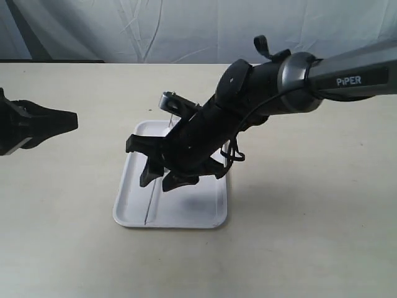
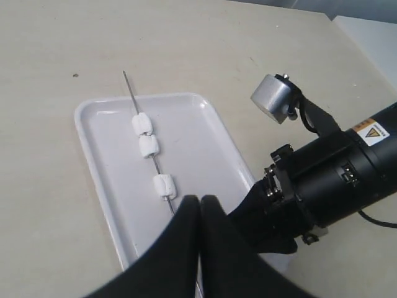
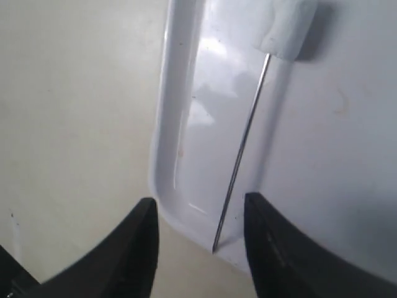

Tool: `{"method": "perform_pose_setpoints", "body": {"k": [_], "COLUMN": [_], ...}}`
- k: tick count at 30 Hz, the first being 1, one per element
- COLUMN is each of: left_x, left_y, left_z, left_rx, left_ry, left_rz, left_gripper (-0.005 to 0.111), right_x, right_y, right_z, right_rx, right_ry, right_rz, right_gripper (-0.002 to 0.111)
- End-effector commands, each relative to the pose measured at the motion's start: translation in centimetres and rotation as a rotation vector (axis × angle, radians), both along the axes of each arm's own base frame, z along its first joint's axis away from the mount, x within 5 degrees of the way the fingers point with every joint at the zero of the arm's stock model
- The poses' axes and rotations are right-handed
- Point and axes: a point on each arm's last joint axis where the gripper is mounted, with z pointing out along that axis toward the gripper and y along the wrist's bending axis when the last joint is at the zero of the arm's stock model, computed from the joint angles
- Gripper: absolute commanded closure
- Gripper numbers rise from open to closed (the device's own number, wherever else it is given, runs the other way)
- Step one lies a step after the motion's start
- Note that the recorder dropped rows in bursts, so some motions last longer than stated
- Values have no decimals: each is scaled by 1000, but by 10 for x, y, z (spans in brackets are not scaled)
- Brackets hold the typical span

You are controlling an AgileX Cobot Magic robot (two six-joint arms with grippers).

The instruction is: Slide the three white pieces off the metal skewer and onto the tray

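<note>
My right gripper lowers next, before it closes on the metal skewer. Its fingers hang above the skewer's near end [image 1: 149, 209] [image 3: 222, 222] and the tray's bottom, so closing now would miss the skewer.
The white tray [image 2: 99, 167] lies flat on the table. The metal skewer [image 2: 131, 93] rests along it, one end poking past the rim. All three white pieces [image 2: 149, 146] are threaded on it, two close together and a third apart. In the exterior view the right arm hides them; only a stretch of skewer [image 1: 151, 198] shows on the tray [image 1: 205, 214]. My right gripper [image 3: 201, 217] is open, its jaws either side of the skewer's bare end [image 3: 240, 149] at the tray rim [image 3: 162, 124], below one piece [image 3: 288, 25]. My left gripper [image 2: 200, 202] is shut and empty, off to the left [image 1: 71, 119].
The beige table [image 1: 310, 236] surrounds the tray. The right arm's black body [image 2: 335, 180] and its silver camera knob [image 2: 273, 96] hang over the tray's side. A pale cloth backdrop [image 1: 186, 28] runs behind the table's far edge.
</note>
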Motion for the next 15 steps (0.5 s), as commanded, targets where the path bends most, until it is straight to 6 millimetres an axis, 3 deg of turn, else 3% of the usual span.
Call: {"method": "perform_pose_setpoints", "body": {"k": [1,8,15], "left_x": [4,7,6], "left_y": [-1,0,-2], "left_z": [-8,-15,-14], "left_rx": [-8,-10,-21], "left_ry": [43,73,76], "left_rz": [2,1,-16], "left_gripper": [107,107,107], "right_x": [2,1,-3], "right_y": [3,4,24], "right_z": [-13,-25,-23], "right_rx": [-5,-51,-67], "right_ry": [28,27,-20], "right_rz": [-17,-30,-51], "right_gripper": [65,65,65]}}
